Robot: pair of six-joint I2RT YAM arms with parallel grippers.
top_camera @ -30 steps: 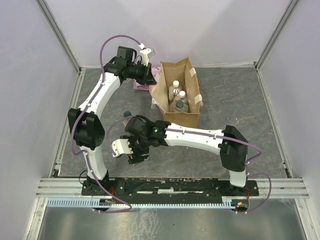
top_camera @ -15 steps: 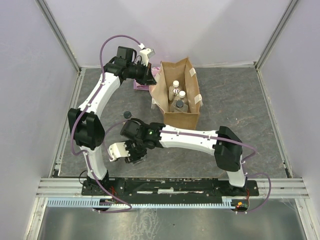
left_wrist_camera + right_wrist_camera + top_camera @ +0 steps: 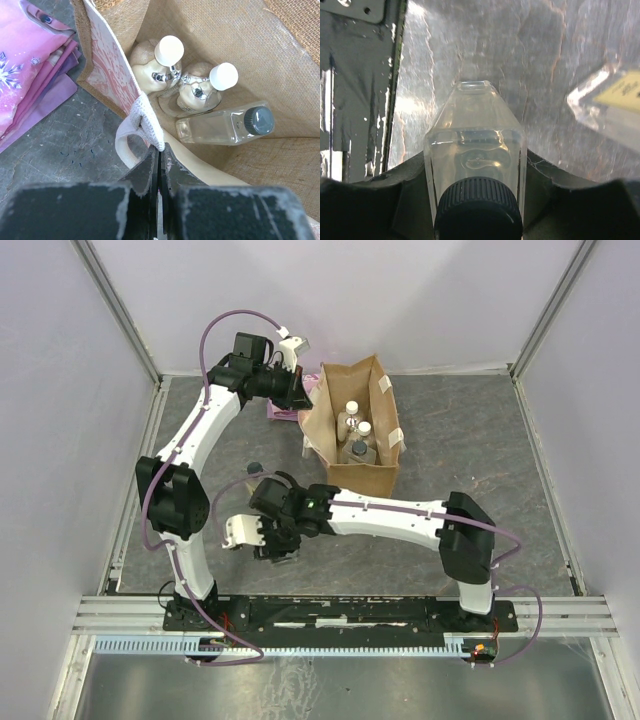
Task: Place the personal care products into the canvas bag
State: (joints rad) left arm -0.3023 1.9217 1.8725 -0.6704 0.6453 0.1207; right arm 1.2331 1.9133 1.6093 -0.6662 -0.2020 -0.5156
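The squarish clear bottle would come up with the robot's right gripper if it lifted now, because its fingers are closed on both its sides point(image 3: 283, 555) point(image 3: 476, 159) beside the dark cap of the bottle.
The canvas bag point(image 3: 366, 477) stands open at mid-table. Inside it lie two round white-capped bottles point(image 3: 169, 48) point(image 3: 223, 76) and a squarish dark-capped bottle point(image 3: 225, 127), which also show from above point(image 3: 358, 432). My left gripper point(image 3: 160, 150) is shut on the bag's white handle point(image 3: 142, 117) at the bag's left rim point(image 3: 297, 390). My right gripper point(image 3: 277, 543) is low at the near left of the table, shut on a squarish clear bottle point(image 3: 475, 145) with a dark cap. Another clear bottle point(image 3: 607, 105) with a yellow label is just behind it.
A flat pink packet point(image 3: 30, 60) lies on the table left of the bag, under my left arm point(image 3: 285, 412). A small dark cap point(image 3: 254, 467) shows by my right forearm. The metal frame rail point(image 3: 340, 612) runs close in front of my right gripper.
My right gripper's jaws have closed in on the dark-capped bottle. That arm dipped toward the near left, then came back a little. The left arm and the bag have not moved.
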